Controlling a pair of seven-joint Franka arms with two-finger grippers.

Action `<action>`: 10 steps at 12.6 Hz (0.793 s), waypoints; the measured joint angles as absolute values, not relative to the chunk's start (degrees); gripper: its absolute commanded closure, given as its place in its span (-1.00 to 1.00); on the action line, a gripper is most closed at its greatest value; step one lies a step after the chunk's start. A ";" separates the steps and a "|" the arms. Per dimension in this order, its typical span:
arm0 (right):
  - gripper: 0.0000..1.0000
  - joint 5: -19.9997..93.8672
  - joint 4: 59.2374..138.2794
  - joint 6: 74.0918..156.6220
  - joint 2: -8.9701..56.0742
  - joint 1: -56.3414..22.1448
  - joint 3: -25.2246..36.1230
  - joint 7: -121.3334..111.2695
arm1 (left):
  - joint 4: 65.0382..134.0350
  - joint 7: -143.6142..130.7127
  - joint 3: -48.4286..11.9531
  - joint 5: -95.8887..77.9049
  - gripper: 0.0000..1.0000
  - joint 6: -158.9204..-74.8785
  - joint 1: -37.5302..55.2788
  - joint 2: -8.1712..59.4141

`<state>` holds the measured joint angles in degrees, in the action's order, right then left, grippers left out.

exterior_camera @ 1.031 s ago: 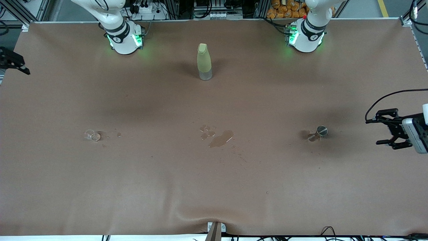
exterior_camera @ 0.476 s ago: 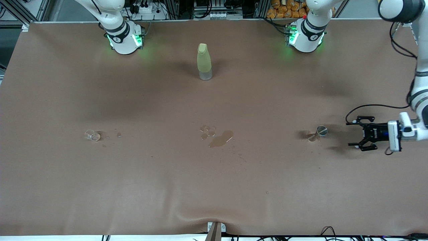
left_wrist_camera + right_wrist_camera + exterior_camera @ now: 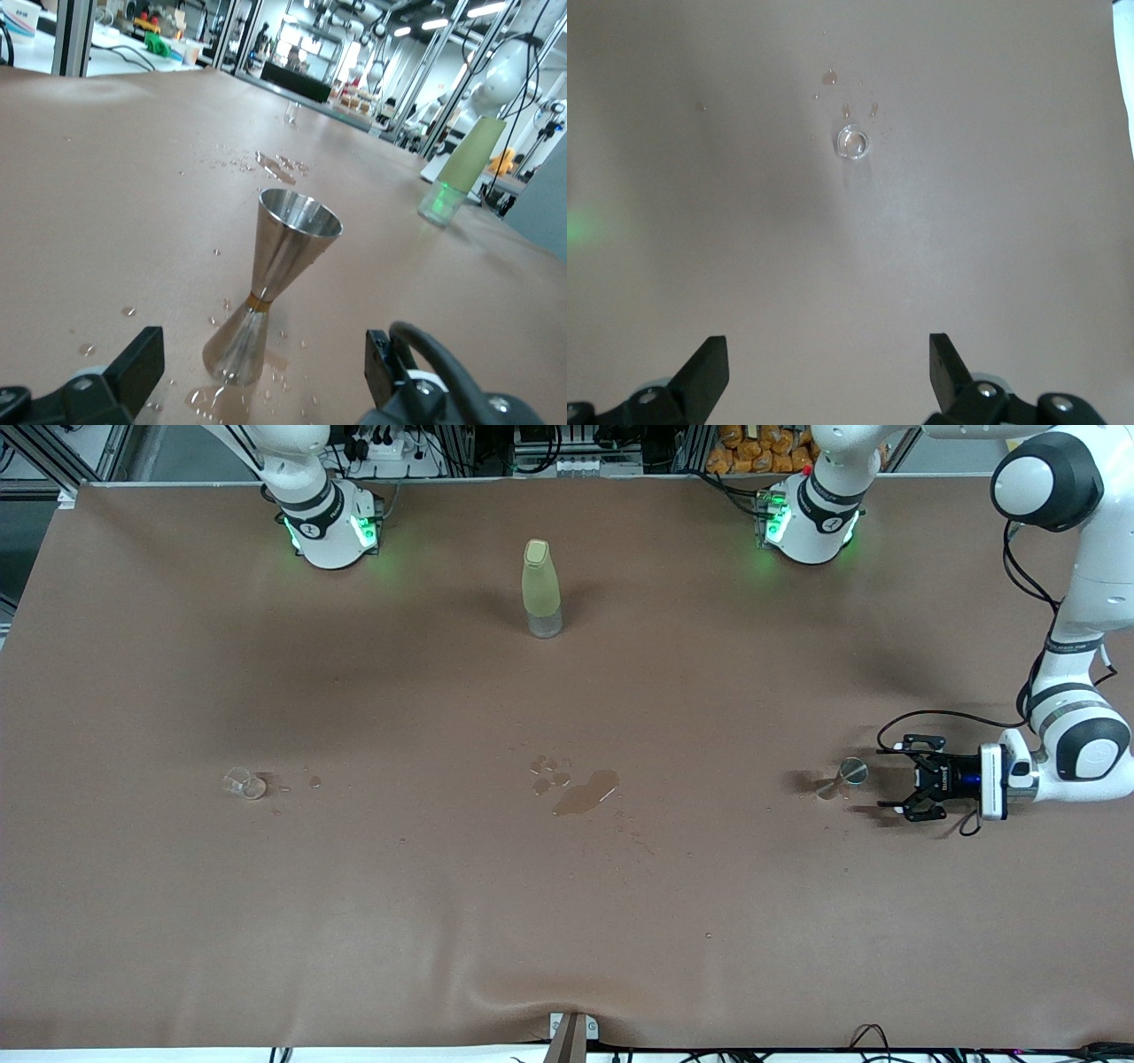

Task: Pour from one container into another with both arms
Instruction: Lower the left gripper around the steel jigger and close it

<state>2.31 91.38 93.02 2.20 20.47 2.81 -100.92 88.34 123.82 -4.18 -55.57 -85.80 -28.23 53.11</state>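
The left gripper's fingers don't reach the metal cup's middle and would miss if they closed now. The left gripper needs to move toward the metal cup first, then close on it.
The tiny transparent cup (image 3: 244, 783) stands toward the right arm's end of the table, with droplets beside it. The right wrist view looks down on the transparent cup (image 3: 853, 142) from high above. My right gripper (image 3: 828, 367) hangs open and empty there and is outside the front view. The shiny metal cup (image 3: 842, 778) stands toward the left arm's end. My left gripper (image 3: 898, 777) is low over the table just beside it, open and level. In the left wrist view the metal cup (image 3: 282, 264) stands upright just ahead of the open left gripper (image 3: 264, 372), untouched, with a small wet patch at its base.
A tall yellow-green bottle (image 3: 541, 589) stands mid-table, nearer the robots' bases. A brown spill (image 3: 585, 791) with scattered droplets lies in the middle between the two cups. The brown table cover (image 3: 567, 921) bulges at the edge nearest the front camera.
My left gripper has come down and in from the table's end toward the metal cup, stopping just short of it. My right gripper has left the front view.
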 measured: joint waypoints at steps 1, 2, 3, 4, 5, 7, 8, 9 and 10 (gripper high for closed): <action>-1.00 3.85 91.48 93.66 3.17 20.37 4.08 -103.33 | 88.46 124.18 -4.39 -57.00 -1.00 -85.35 -28.18 53.67; -1.00 5.51 91.58 94.28 4.33 20.19 5.42 -105.74 | 88.50 124.67 -4.73 -58.07 -1.00 -85.24 -28.06 54.21; -1.00 7.29 91.71 94.86 5.64 19.93 6.77 -108.17 | 88.50 125.24 -5.12 -59.02 -1.00 -85.24 -27.89 54.71; -1.00 9.14 91.89 95.51 7.15 19.61 8.11 -110.63 | 88.50 125.84 -5.36 -60.05 -1.00 -85.25 -27.68 55.09; -1.00 11.16 92.08 96.30 8.78 19.25 9.43 -113.41 | 88.50 126.25 -5.58 -60.71 -1.00 -85.24 -27.44 55.34; -1.00 16.39 92.25 97.38 12.37 17.65 12.82 -119.73 | 88.52 127.74 -5.78 -61.98 -1.00 -85.23 -26.58 55.65; -1.00 19.35 92.29 97.61 14.30 16.77 14.53 -123.02 | 88.56 128.72 -5.79 -62.60 -1.00 -85.23 -25.93 55.90; -1.00 22.21 92.33 97.69 16.19 15.99 15.97 -126.20 | 88.56 129.32 -5.78 -63.06 -1.00 -85.24 -25.44 56.14; -1.00 25.06 92.37 97.76 18.04 15.20 17.37 -129.41 | 88.56 129.55 -5.79 -63.27 -1.00 -85.25 -25.10 56.30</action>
<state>25.06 92.37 97.76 18.04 15.20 17.37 -129.41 88.56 129.55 -5.79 -63.27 -85.25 -25.10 56.30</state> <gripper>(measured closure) 0.000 0.000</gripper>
